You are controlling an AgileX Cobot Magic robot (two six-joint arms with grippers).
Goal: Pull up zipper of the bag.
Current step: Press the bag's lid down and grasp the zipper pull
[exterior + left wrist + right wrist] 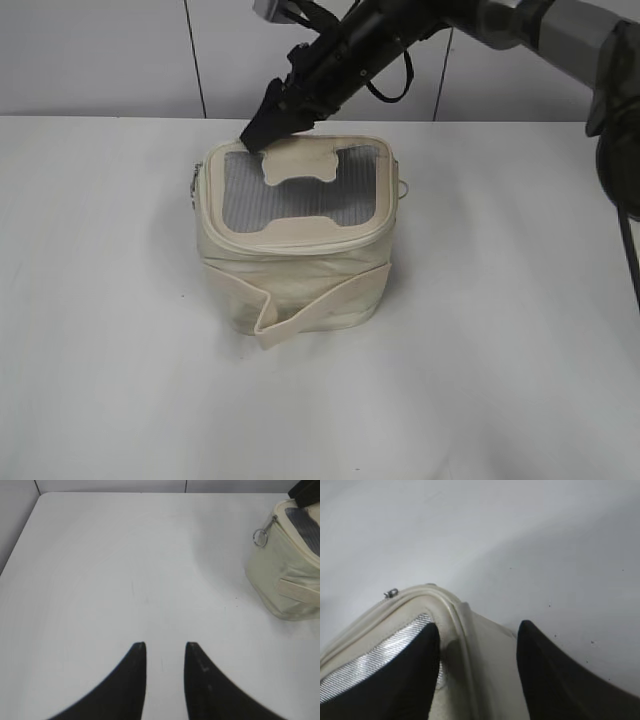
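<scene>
I should next use my right gripper to grab the bag by its lid rim (240, 148) beside the silver slider (195, 180), to keep the bag steady for pulling up its zipper.
The cream bag (300, 270) stands upright mid-table, with its grey mesh top and bone-shaped patch (297, 162) facing up. The zipper (205, 200) runs round the top rim. A silver slider with a ring pull (259, 536) hangs at the bag's left side, and another ring (403, 188) hangs at its right. My right gripper (262, 130) is open at the bag's back left corner. In the right wrist view it (478, 625) straddles the rim (420, 592), one finger over the mesh and one outside. My left gripper (165, 644) is open and empty over bare table, left of the bag (280, 580).
The white table (100, 300) extends around the bag on all sides. A wall stands behind the table's far edge (100, 115). The right arm (520, 25) reaches in from the upper right.
</scene>
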